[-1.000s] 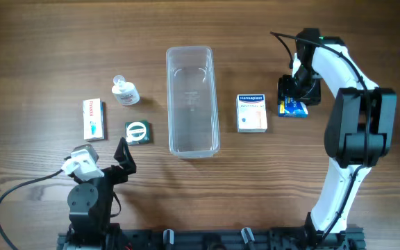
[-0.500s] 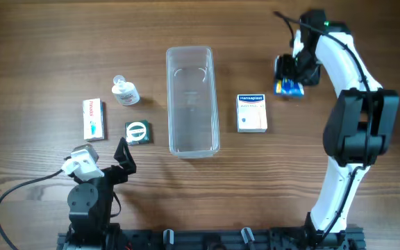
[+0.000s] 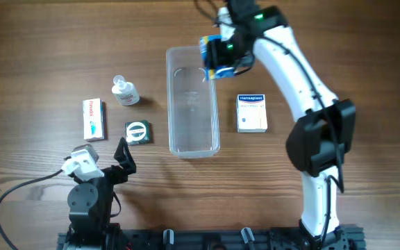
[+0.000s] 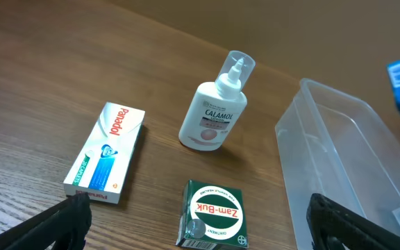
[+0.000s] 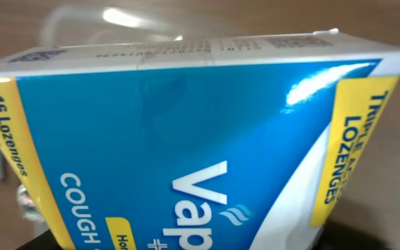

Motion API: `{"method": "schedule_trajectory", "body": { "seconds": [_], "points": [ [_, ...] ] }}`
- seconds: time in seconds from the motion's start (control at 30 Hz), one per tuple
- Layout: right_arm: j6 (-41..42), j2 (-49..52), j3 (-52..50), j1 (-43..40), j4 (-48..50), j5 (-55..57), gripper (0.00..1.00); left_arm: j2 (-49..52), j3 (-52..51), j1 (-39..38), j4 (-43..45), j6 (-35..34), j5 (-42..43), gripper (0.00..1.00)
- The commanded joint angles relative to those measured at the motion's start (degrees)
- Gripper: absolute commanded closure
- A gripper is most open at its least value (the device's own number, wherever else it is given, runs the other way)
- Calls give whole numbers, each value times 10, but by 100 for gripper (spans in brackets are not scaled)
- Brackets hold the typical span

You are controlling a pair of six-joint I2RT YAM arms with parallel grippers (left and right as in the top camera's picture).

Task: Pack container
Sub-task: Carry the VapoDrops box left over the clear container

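I should keep holding the lozenge box with my right gripper. It is mostly past the container's side and would land on the container's rim or outside if I opened now.
The clear plastic container (image 3: 192,104) lies lengthwise at the table's middle; it also shows in the left wrist view (image 4: 353,167). My right gripper (image 3: 222,54) is shut on a blue and yellow lozenge box (image 3: 212,57) and holds it above the container's far right corner. The box fills the right wrist view (image 5: 186,146). My left gripper (image 3: 120,158) is open and empty near the front left. Its fingers (image 4: 200,221) are short of a green Zam-Buk box (image 4: 214,214).
A white Calamol bottle (image 3: 124,91) and a white Panadol box (image 3: 93,119) lie left of the container, with the green Zam-Buk box (image 3: 137,132) nearer it. A white Hansaplast box (image 3: 251,112) lies right of the container.
My right gripper has lifted the lozenge box from the right side of the table and carried it left to above the container's far end. The left arm has not moved.
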Motion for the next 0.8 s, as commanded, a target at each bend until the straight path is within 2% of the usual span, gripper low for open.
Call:
{"method": "schedule_trajectory", "body": {
  "seconds": [0.0,0.2,0.4,0.77],
  "points": [
    [62,5,14,37,15,-60,38,-4,-2,2,2,11,1,0],
    [125,6,14,84,36,-57,38,-4,-2,2,2,11,1,0],
    [185,9,14,105,37,40,41,-4,-2,2,2,11,1,0],
    [199,73,14,105,30,47,40,-3,-2,2,2,11,1,0]
  ]
}}
